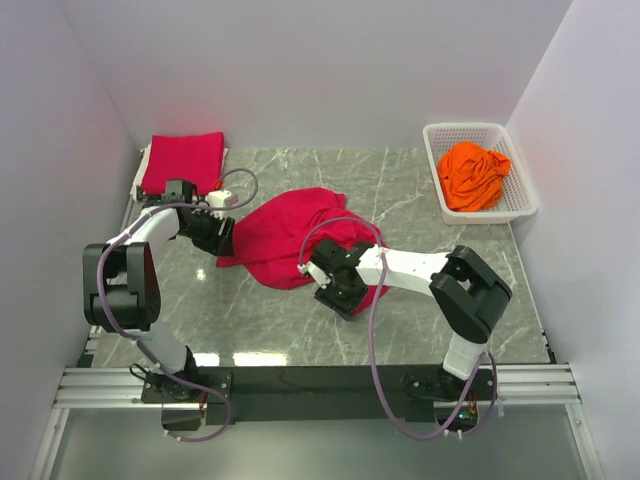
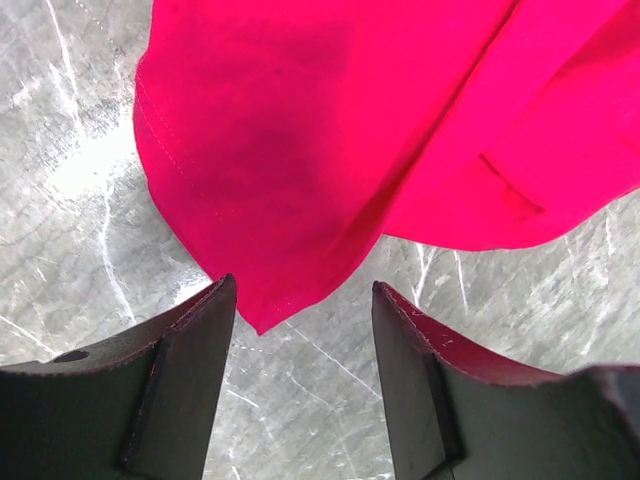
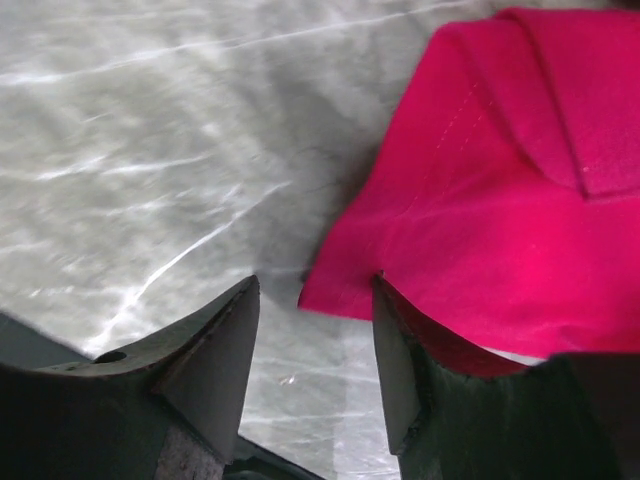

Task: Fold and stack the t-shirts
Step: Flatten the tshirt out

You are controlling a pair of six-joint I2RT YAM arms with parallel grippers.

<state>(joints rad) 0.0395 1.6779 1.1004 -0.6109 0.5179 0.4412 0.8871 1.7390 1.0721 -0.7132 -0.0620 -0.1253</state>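
Both fingers reach down to the tabletop around the crimson t-shirt's corner (image 3: 331,293), so it is time for my right gripper to close on that corner.
A crumpled crimson t-shirt (image 1: 290,235) lies in the middle of the table. My left gripper (image 1: 222,238) is open and empty at its left edge; in the left wrist view (image 2: 304,300) a hemmed corner of the shirt (image 2: 320,150) lies just ahead of the fingertips. My right gripper (image 1: 340,297) is open and empty at the shirt's near right edge; in the right wrist view (image 3: 315,300) a shirt corner (image 3: 500,200) lies beside the right fingertip. A folded crimson t-shirt (image 1: 182,161) sits at the back left. An orange t-shirt (image 1: 473,175) lies bunched in the basket.
A white plastic lattice basket (image 1: 523,190) stands at the back right. White walls close in the grey marble table (image 1: 400,190) on three sides. A metal rail runs along the near edge.
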